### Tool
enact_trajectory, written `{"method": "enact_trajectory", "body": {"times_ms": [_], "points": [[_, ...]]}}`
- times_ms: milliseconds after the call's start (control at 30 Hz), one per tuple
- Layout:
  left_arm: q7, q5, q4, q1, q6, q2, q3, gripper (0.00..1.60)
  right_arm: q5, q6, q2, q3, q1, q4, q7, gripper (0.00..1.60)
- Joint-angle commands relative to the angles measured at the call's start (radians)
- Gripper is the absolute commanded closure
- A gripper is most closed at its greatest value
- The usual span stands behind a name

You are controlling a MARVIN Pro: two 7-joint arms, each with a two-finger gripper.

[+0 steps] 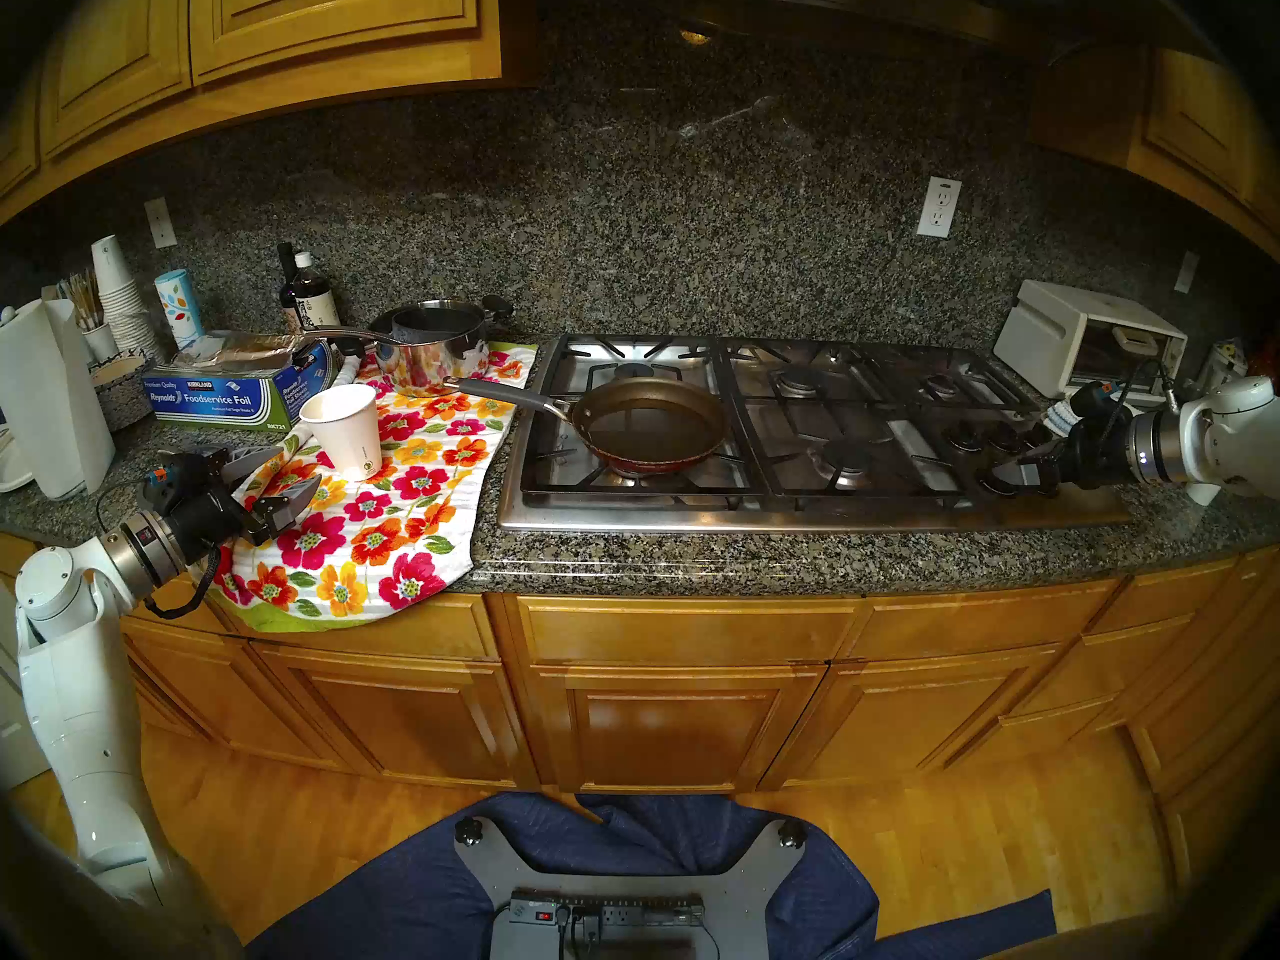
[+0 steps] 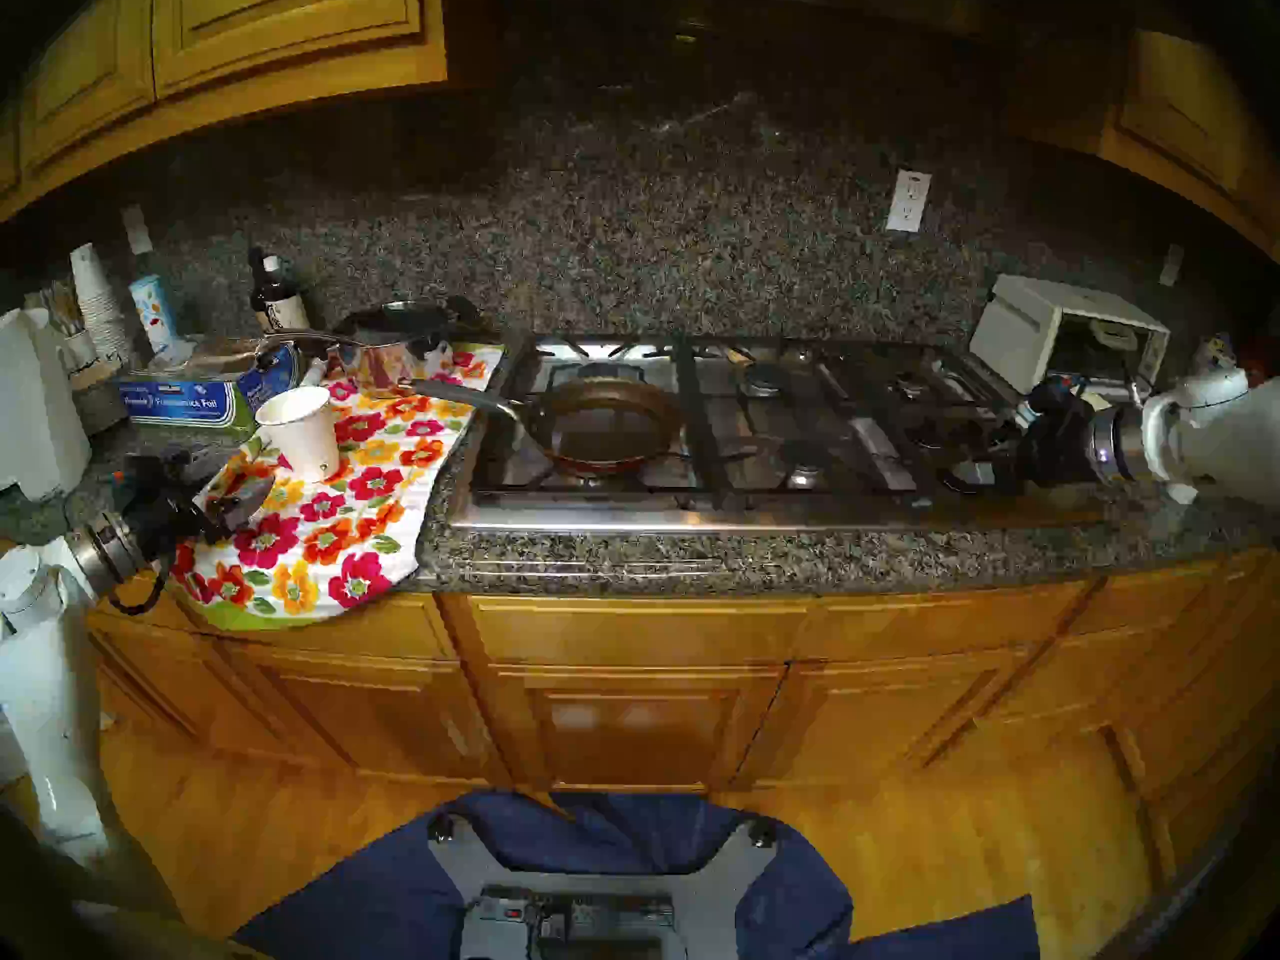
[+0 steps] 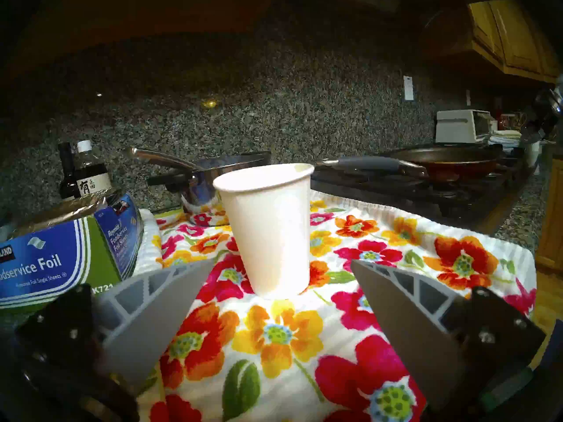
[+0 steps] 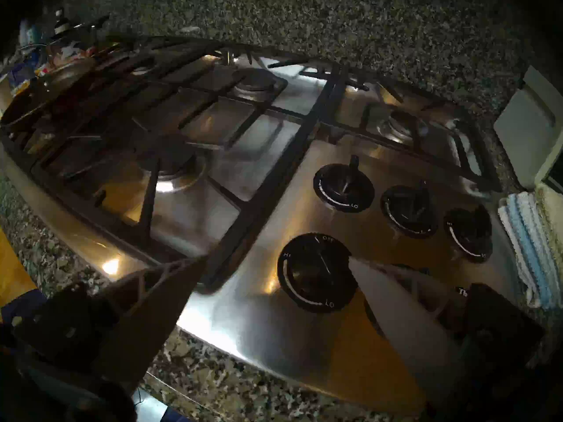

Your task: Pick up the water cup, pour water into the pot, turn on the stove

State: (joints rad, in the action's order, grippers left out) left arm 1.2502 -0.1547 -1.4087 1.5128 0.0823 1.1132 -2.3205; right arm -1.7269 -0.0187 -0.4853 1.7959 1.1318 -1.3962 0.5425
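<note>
My right gripper should grab the stove knob next by its raised ridge [image 4: 332, 258], where two flat sides face each other, because the knob's base is wide and round.
The white paper water cup [image 1: 344, 429] [image 3: 268, 229] stands upright on a floral towel [image 1: 388, 522], left of the stove [image 1: 796, 512]. My left gripper [image 1: 298, 468] [image 3: 281, 261] is open and low over the towel; its tips flank the cup's base from the near left and hold nothing. The pot [image 1: 651, 418] [image 3: 441, 159], a shallow brown frying pan with a grey handle, rests on the front left burner. My right gripper [image 1: 1025, 453] [image 4: 277, 260] hovers open over the stove's right end. In the right wrist view the nearest black knob [image 4: 316, 272] lies between its fingertips, untouched.
A steel saucepan [image 1: 429, 345] sits behind the cup, with a foil box [image 1: 228, 390], bottles [image 1: 312, 293], a stack of cups [image 1: 118, 293] and a paper towel roll [image 1: 48, 397] further left. A white toaster oven [image 1: 1080, 335] and folded cloths [image 4: 530, 247] lie right of the stove.
</note>
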Motion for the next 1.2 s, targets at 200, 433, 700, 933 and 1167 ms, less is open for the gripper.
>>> {"method": "enact_trajectory", "body": {"times_ms": [200,433,700,933,1167], "points": [[0.000,-0.016,-0.024,-0.028,-0.003,-0.010,-0.010,0.00,-0.016,0.021,-0.012,-0.141,-0.141,0.092,0.008,0.00],[0.001,-0.016,-0.024,-0.028,-0.003,-0.010,-0.011,0.00,-0.034,0.031,-0.024,-0.204,-0.244,0.141,0.018,0.00],[0.001,-0.016,-0.024,-0.028,-0.003,-0.009,-0.011,0.00,-0.056,0.037,-0.036,-0.249,-0.326,0.204,0.045,0.00],[0.001,-0.016,-0.024,-0.029,-0.003,-0.009,-0.011,0.00,-0.066,0.043,-0.046,-0.270,-0.375,0.246,0.073,1.47],[0.002,-0.015,-0.024,-0.029,-0.003,-0.009,-0.011,0.00,-0.077,0.051,-0.056,-0.287,-0.422,0.279,0.097,1.60]]}}
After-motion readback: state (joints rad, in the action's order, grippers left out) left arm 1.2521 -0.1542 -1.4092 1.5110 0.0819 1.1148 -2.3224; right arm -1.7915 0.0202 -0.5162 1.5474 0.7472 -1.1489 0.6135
